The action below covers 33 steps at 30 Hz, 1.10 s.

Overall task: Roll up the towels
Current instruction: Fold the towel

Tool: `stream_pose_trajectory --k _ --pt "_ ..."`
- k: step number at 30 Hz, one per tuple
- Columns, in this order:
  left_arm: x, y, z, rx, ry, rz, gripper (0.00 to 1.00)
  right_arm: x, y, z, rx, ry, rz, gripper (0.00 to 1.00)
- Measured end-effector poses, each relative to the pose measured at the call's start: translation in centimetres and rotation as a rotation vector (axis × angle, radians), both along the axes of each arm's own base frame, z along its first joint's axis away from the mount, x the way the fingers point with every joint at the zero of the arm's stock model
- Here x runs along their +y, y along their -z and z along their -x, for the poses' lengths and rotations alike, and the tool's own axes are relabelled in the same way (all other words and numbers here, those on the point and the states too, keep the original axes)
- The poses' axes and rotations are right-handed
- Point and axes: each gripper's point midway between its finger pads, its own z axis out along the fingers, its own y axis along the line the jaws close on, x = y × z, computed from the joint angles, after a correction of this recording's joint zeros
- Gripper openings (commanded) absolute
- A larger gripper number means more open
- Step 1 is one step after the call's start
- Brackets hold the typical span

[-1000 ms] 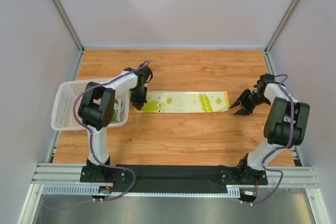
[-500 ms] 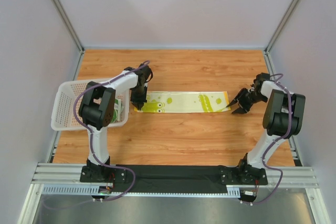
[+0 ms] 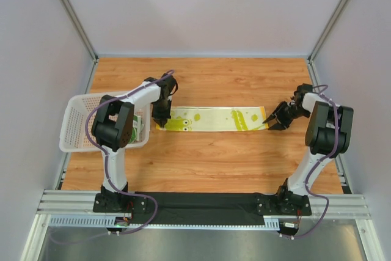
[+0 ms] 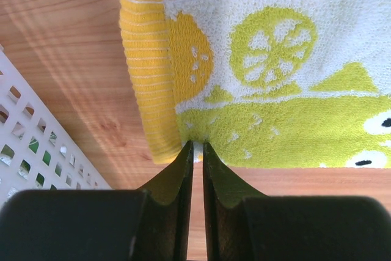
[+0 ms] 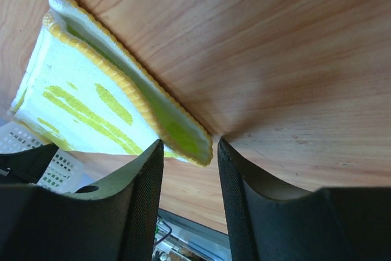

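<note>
I will pinch the folded towel's near corner at its yellow-edged loose end with my right gripper, to fold that end over for rolling.
A lime-yellow and white towel (image 3: 214, 119) with yellow edging lies folded as a long flat strip across the middle of the table. My left gripper (image 3: 161, 124) is at the strip's left end. In the left wrist view its jaws (image 4: 197, 145) are pinched on the near edge of the towel (image 4: 263, 77), beside the yellow hem. My right gripper (image 3: 270, 124) is at the strip's right end. Its open jaws (image 5: 189, 145) straddle the towel's corner (image 5: 104, 96) without touching it. A dark green towel (image 3: 137, 128) lies in the basket, mostly hidden by the left arm.
A white mesh basket (image 3: 76, 128) stands at the table's left edge, close beside the left arm; its wall (image 4: 36, 157) shows just left of the left fingers. Grey walls enclose the wooden table on three sides.
The right gripper has moved left and slightly back, closing in on the towel's right corner. The left gripper and the towel have not moved.
</note>
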Motion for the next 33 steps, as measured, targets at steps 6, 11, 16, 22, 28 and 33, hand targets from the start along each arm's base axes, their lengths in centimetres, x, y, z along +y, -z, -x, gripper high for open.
stream_pose_trajectory --k 6,11,16,22,28,33 --pt "0.0 0.0 0.0 0.004 0.004 -0.002 0.17 0.3 0.0 0.5 -0.001 -0.002 -0.005 0.41" --pt "0.0 0.1 0.0 0.007 0.009 -0.001 0.17 0.4 0.2 0.8 0.005 0.001 -0.006 0.27" --pt "0.0 0.1 0.0 0.007 0.014 -0.002 0.17 0.2 0.5 0.8 0.007 0.003 0.003 0.21" --pt "0.0 0.1 0.0 0.008 0.017 -0.002 0.17 0.2 0.6 0.7 0.011 0.003 0.007 0.02" --pt "-0.3 0.1 0.1 0.016 0.019 0.017 0.28 -0.8 0.6 0.7 0.028 0.013 0.066 0.0" --pt "-0.9 0.1 0.4 0.026 0.027 0.043 0.38 -3.6 0.6 1.2 0.067 0.066 0.131 0.0"
